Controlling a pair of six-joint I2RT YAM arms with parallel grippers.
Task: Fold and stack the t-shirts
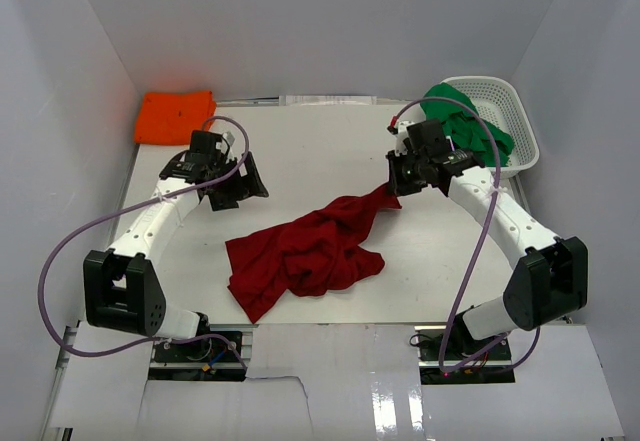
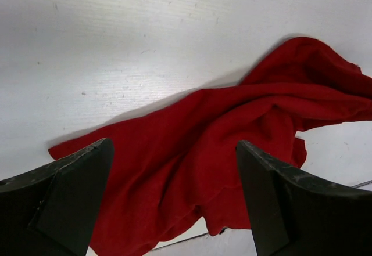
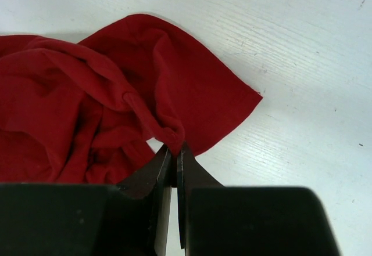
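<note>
My left gripper pinches the dark red t-shirt (image 1: 305, 251) by its outer corner (image 1: 231, 244) next, opposite my right gripper's hold, to stretch and spread it flat for folding.
The dark red t-shirt (image 1: 305, 251) lies crumpled in the middle of the table, one end pulled up toward the right. My right gripper (image 1: 397, 183) is shut on a fold of that end; the right wrist view shows the jaws pinching the dark red t-shirt (image 3: 116, 99) at my right gripper (image 3: 175, 147). My left gripper (image 1: 240, 183) is open and empty, above the table left of the shirt; in the left wrist view the dark red t-shirt (image 2: 221, 151) lies beneath my left gripper (image 2: 174, 151). The orange t-shirt (image 1: 176, 115) lies folded at the back left. The green t-shirt (image 1: 470, 126) hangs in the basket.
A white lattice basket (image 1: 512, 121) stands at the back right against the wall. White walls enclose the table on three sides. Purple cables loop from both arms.
</note>
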